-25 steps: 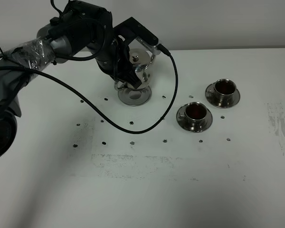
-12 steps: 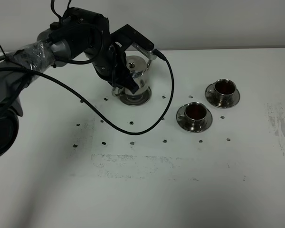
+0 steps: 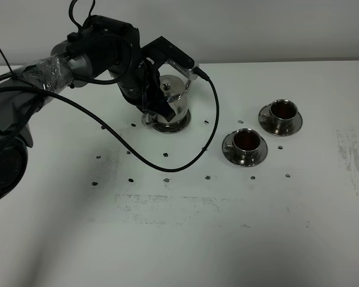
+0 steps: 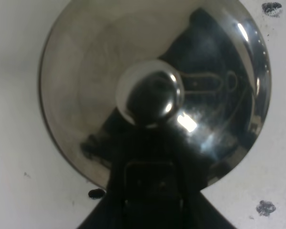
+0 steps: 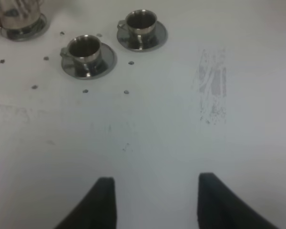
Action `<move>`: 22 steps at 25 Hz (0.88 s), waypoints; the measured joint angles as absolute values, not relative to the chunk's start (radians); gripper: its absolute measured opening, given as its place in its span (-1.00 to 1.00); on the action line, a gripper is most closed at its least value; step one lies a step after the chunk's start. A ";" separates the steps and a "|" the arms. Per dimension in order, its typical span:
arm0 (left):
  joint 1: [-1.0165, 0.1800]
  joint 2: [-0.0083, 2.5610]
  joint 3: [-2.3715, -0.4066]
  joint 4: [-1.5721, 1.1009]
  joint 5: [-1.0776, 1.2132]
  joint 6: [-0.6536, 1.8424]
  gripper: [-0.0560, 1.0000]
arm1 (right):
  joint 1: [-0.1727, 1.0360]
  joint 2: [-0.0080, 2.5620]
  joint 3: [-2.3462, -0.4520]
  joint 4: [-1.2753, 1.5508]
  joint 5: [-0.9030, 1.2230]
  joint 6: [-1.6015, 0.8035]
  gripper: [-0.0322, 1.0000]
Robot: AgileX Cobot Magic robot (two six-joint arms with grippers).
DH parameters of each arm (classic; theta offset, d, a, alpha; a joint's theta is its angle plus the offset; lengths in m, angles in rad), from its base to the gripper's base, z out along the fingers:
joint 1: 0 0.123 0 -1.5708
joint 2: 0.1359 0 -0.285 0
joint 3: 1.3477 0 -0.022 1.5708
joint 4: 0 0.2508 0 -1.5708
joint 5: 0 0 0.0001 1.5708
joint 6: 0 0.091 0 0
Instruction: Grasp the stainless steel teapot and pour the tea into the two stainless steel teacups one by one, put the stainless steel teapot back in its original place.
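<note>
My left gripper should open now, because the teapot's base is resting on the white table and the teapot would stand.
The stainless steel teapot [image 3: 172,97] stands upright on its round steel base [image 3: 169,126] at the back left of the table. My left gripper [image 3: 152,106] is at the pot's left side, shut on its handle. The left wrist view looks down on the pot's domed lid and knob [image 4: 150,98], with a dark finger [image 4: 150,183] against it. The two stainless steel teacups sit on saucers to the right, the near one [image 3: 245,142] and the far one [image 3: 281,112], both holding dark tea. My right gripper [image 5: 155,200] is open and empty over bare table, well short of the cups [image 5: 86,53].
A black cable [image 3: 191,156] loops from the left arm across the table between the pot and the near cup. Small dark marks dot the tabletop. A scuffed patch [image 3: 353,158] lies at the right.
The left gripper has lowered the teapot from a raised position down onto its round base, where it now stands upright. The cups and right gripper have not moved.
</note>
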State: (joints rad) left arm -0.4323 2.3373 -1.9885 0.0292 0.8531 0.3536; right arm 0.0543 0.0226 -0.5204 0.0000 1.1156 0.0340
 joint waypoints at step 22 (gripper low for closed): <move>-0.431 2.350 -1.988 0.000 0.846 0.463 0.06 | 0.054 0.023 -0.520 0.000 1.116 0.034 -0.14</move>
